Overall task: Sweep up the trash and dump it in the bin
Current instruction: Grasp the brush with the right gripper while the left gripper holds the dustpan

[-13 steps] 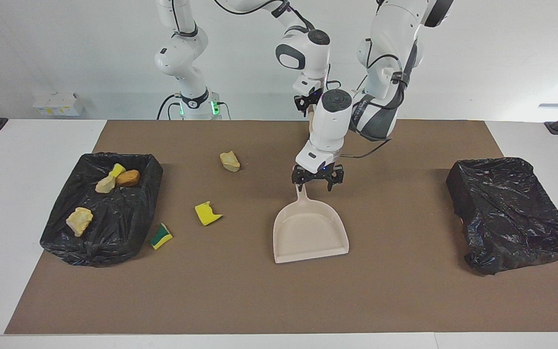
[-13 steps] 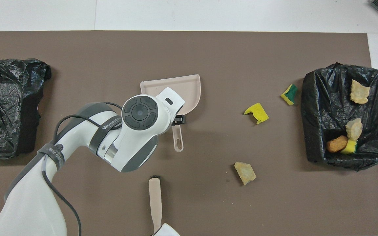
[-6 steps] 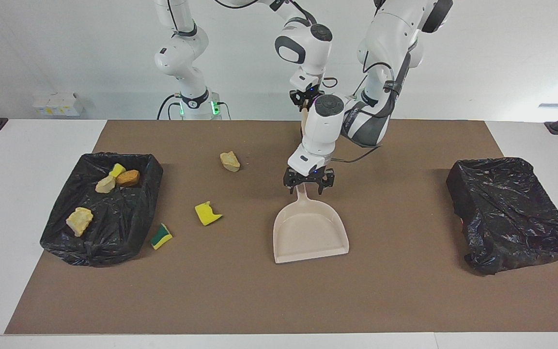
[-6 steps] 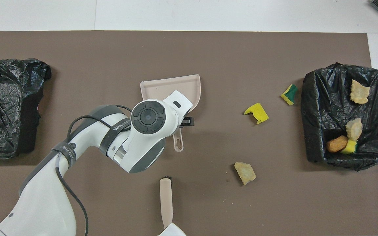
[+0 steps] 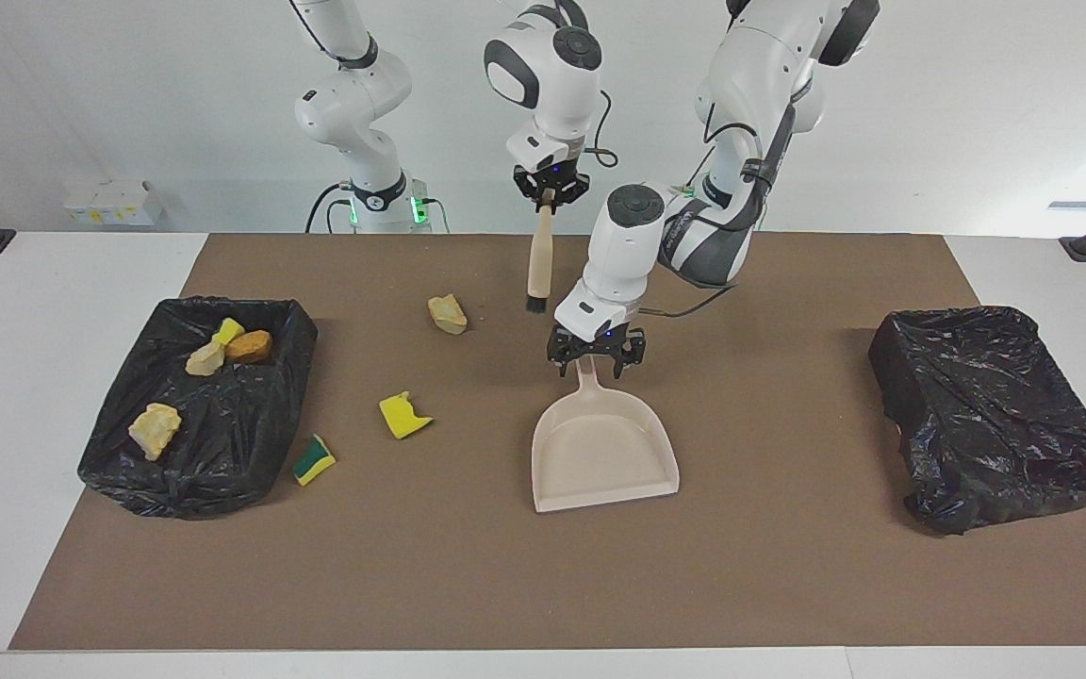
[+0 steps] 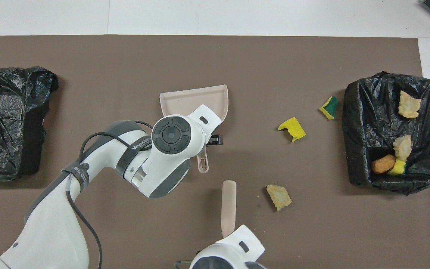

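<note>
My left gripper's fingers reach down around the dustpan's handle point(image 6: 203, 161) beside the pan point(image 6: 195, 98), so it is time for my left gripper to close on it.
A pale pink dustpan point(image 5: 601, 453) lies flat mid-mat, handle toward the robots. My left gripper point(image 5: 598, 363) stands open, its fingers astride the handle point(image 6: 202, 164). Above the mat's robot-side edge, my right gripper point(image 5: 551, 189) is shut on a brush point(image 5: 539, 259) that hangs bristles down. Three trash chunks lie loose on the mat toward the right arm's end: a beige one point(image 5: 447, 314), a yellow one point(image 5: 403, 415) and a yellow-and-green one point(image 5: 314, 459). A black-lined bin point(image 5: 260, 443) at that end holds several more chunks.
A second black-bagged bin point(image 5: 995, 415) sits at the left arm's end of the brown mat point(image 5: 505, 585). White table shows around the mat.
My right gripper has lifted the brush and carried it toward the right arm's end, out from where the left arm hid it. My left gripper has shifted slightly sideways across the dustpan handle, toward the right arm's end. The dustpan stayed put.
</note>
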